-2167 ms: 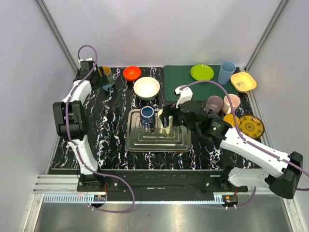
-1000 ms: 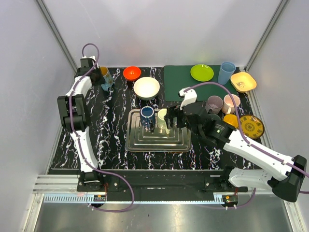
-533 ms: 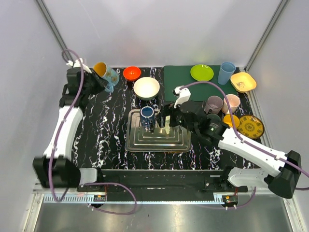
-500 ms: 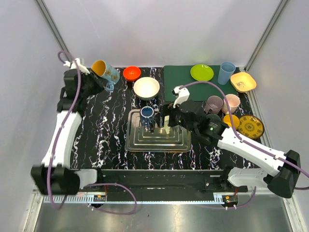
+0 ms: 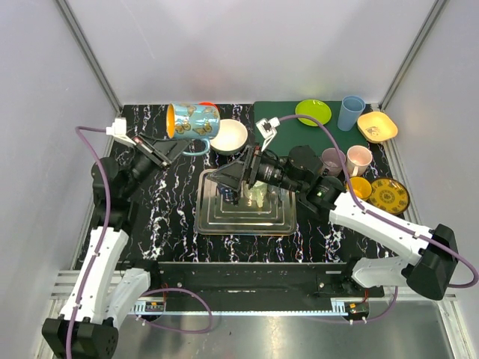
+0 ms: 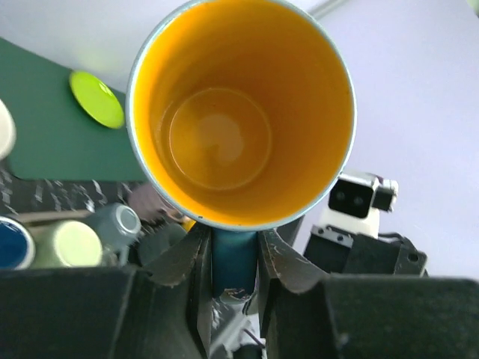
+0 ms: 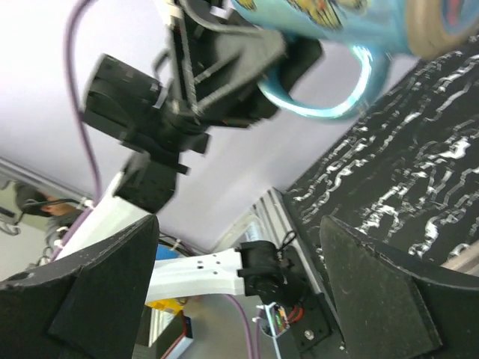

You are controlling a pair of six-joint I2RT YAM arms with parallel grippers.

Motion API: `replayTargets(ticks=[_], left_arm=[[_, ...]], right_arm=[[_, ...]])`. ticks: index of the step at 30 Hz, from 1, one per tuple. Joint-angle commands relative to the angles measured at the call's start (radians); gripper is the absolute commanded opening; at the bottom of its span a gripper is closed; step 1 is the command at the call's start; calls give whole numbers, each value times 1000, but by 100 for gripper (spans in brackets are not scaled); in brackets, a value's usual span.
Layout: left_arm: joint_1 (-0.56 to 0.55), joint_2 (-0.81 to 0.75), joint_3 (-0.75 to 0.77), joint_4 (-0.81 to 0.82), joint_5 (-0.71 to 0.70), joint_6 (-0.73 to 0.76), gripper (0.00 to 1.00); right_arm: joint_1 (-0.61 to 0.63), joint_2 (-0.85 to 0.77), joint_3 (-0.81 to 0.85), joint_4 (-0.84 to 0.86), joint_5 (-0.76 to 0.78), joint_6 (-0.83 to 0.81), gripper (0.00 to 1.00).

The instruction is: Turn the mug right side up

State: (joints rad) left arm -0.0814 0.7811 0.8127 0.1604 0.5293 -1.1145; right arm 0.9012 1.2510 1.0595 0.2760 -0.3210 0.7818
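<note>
My right gripper should next take over from my left gripper and turn the mug. It should grab its blue handle (image 5: 206,148) (image 7: 358,84) from the mug's base side.
The mug (image 5: 194,120) is light blue with butterfly prints and a yellow inside. It hangs in the air on its side above the back of the table, mouth to the left. My left gripper (image 5: 179,147) is shut on its blue handle (image 6: 234,263) from the left. The left wrist view looks straight into the mug's yellow inside (image 6: 239,112). My right gripper (image 5: 218,176) stands open over the metal tray (image 5: 278,221), pointing left, with nothing between its fingers. From the right wrist view the mug (image 7: 337,22) and its handle (image 7: 358,84) are above my right gripper (image 7: 239,224).
On the tray stand a dark blue cup (image 6: 11,243) and a pale green cup (image 5: 258,196). A white bowl (image 5: 232,137) sits behind it. A green plate (image 5: 313,111), blue tumbler (image 5: 349,112), yellow dish (image 5: 377,126), two pink mugs (image 5: 358,158) and a patterned plate (image 5: 389,196) fill the right side.
The left arm has carried the mug from the back left corner up and toward the middle, tipping it onto its side. The right gripper has swung up and to the left.
</note>
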Motion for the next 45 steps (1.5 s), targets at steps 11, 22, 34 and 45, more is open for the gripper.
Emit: replayTargets(ticks=[11,22,34,45], left_arm=[[-107,-94,-58,453,89,-223,0],[-144,-89,-78,418,100,-186,0],[-162,-66,-96,418,118,-173,0],[-161,-117,-32,44,16,54,58]], right_arm=[[-76,116,60,239,-58,126,91],[-124,189,145,373,-181,169,81],[-131,277,212,466,-320,252,37],[-131,203,309,-37,-184,-17,0]])
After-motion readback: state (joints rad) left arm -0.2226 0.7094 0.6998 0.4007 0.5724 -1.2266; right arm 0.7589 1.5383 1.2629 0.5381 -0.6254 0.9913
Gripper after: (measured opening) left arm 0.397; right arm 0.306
